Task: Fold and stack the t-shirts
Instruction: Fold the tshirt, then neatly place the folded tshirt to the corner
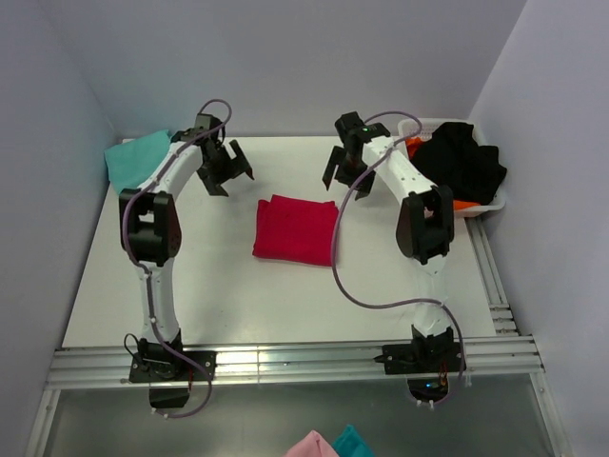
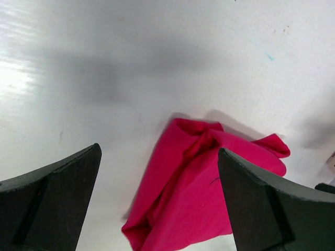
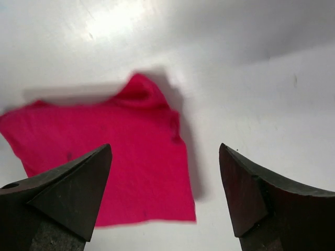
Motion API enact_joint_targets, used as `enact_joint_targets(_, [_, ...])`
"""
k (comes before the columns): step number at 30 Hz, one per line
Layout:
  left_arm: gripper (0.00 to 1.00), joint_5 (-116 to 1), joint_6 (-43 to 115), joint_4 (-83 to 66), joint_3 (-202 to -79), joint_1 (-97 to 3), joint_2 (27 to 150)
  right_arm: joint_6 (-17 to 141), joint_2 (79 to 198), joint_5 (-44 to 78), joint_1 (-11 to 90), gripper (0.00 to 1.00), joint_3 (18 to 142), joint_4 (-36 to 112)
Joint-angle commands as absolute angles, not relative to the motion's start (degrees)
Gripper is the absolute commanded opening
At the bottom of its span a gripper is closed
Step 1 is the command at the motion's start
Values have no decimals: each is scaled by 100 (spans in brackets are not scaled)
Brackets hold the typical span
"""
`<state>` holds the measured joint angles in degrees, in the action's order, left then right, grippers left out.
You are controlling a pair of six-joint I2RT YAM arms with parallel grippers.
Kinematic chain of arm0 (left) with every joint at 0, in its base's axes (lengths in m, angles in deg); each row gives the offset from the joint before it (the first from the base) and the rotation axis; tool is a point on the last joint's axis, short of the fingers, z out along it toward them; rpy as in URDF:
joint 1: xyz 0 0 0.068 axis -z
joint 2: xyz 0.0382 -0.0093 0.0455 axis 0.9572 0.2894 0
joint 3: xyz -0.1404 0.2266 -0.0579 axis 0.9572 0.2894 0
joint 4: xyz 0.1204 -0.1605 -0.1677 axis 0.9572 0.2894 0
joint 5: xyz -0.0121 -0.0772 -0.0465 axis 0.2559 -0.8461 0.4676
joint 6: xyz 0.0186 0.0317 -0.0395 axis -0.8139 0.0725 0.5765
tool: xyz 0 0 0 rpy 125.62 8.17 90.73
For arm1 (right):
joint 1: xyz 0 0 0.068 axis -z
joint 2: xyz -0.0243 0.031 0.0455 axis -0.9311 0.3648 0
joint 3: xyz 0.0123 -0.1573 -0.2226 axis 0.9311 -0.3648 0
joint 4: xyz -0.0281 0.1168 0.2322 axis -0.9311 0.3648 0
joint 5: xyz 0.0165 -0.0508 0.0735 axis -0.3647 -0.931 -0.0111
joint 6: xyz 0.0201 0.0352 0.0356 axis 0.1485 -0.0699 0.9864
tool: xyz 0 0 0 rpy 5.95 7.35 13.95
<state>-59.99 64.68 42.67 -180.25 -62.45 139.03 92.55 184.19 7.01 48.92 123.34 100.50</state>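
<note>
My left gripper grips the folded crimson-red t-shirt by the side edge facing the teal t-shirt next, to stack it there still folded.
The crimson-red t-shirt point(image 1: 295, 229) lies folded into a small rectangle in the middle of the white table. It shows in the left wrist view point(image 2: 201, 191) and in the right wrist view point(image 3: 104, 151). A teal t-shirt point(image 1: 133, 155) lies folded at the far left corner, behind the left arm. My left gripper point(image 1: 228, 173) is open and empty, held above the table just beyond the red shirt's far left corner. My right gripper point(image 1: 338, 173) is open and empty, above the table just beyond the red shirt's far right corner.
A white basket point(image 1: 491, 205) at the far right holds black cloth point(image 1: 461, 164) and orange cloth point(image 1: 463, 204). Pink cloth point(image 1: 309, 445) and teal cloth point(image 1: 349, 442) lie below the table's front rail. Walls close in on the left, back and right.
</note>
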Motion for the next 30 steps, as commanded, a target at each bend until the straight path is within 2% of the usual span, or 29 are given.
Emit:
enact_joint_targets(1, [99,-5879,6198,4007,-17455,-6315,12817,9245,17274,731,4830,90,11641,9963])
enact_joint_targets(3, [99,-5861,6041,3701,-16597,-6342,12266,9227,16955,784,4883,90,10756,9681])
enact_joint_targets(9, [99,-6888,5829,2180,-13776,-6333,10716,9192,15812,898,4918,90,8724,9004])
enact_joint_targets(14, [99,-7459,5969,888,-12349,-6324,10486,9201,15372,916,4927,90,8167,8907])
enact_joint_targets(24, [100,-8093,6417,-861,-11986,-6280,11145,9104,15161,881,4927,88,7868,9030])
enact_joint_targets(30, [99,-8251,6673,-1346,-11933,-6289,11339,9095,14968,802,4936,88,7587,9065])
